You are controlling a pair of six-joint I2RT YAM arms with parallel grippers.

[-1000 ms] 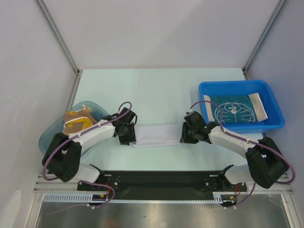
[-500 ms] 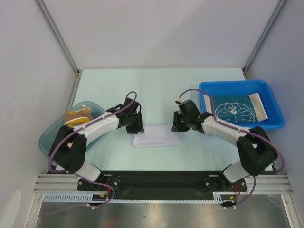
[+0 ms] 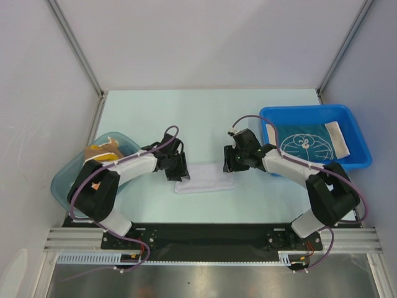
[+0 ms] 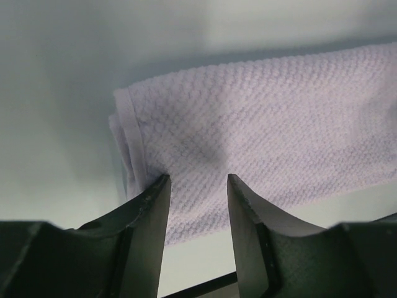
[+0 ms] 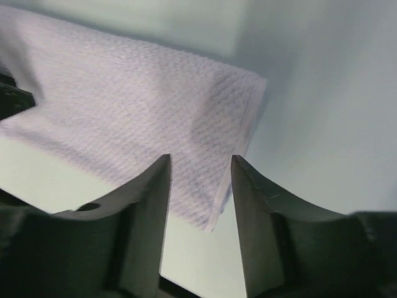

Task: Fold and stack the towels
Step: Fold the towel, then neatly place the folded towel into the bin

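I will stack the white towel flat on the teal-blue towel (image 3: 307, 144), so I will pick it up with my right gripper by its hemmed end nearest the blue bin.
A white towel (image 3: 205, 182) lies folded into a narrow strip on the pale table, between my two grippers. My left gripper (image 3: 178, 168) is at its left end. In the left wrist view the jaws (image 4: 196, 183) stand apart over the towel's (image 4: 267, 118) hemmed corner and hold nothing. My right gripper (image 3: 229, 162) is at the right end. In the right wrist view it is open (image 5: 200, 162) above the towel's (image 5: 124, 105) corner. A teal-blue printed towel (image 3: 307, 144) lies in the blue bin. Orange and brown towels (image 3: 102, 155) lie in the teal tub.
The blue bin (image 3: 356, 133) stands at the right, close behind the right arm. The translucent teal tub (image 3: 65, 180) sits at the left table edge beside the left arm. Grey walls and metal posts enclose the back and sides.
Both grippers have moved from the towel's side ends away from the bases and inward. The towel now lies as about the same strip as one second ago.
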